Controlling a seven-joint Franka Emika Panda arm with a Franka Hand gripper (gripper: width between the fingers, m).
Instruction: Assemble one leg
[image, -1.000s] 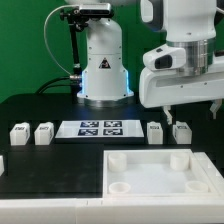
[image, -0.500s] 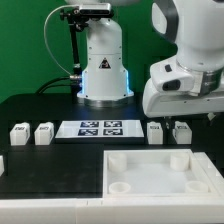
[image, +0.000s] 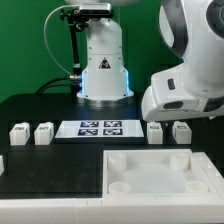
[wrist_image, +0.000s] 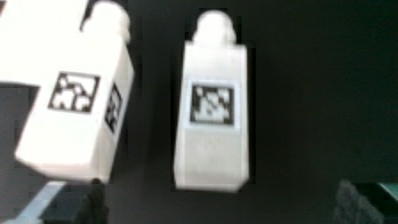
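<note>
My fingertips stop short of the white leg's near end (wrist_image: 212, 178), so closing now would miss it. My gripper should move about 4 cm toward the leg and about 3 cm down first, then close on it.
Four white legs lie in a row on the black table. Two are at the exterior view's left (image: 19, 131) (image: 43, 131) and two at its right (image: 155, 130) (image: 181, 131). The arm's white hand (image: 185, 95) hangs low just above the two right legs, and its fingers are hard to make out there. In the wrist view my gripper (wrist_image: 217, 205) is open. One leg (wrist_image: 217, 110) lies lengthwise in line with the gap between the dark fingertips (wrist_image: 63, 205), marker face up. A second leg (wrist_image: 80, 95) lies beside it.
The marker board (image: 98, 128) lies between the two pairs of legs. A large white square tray-like piece (image: 130, 160) with corner sockets sits in front, near the table's front edge. The robot base (image: 103, 65) stands behind.
The arm's hand has moved down and toward the exterior view's right, ending closer above the two right legs. The legs have not moved.
</note>
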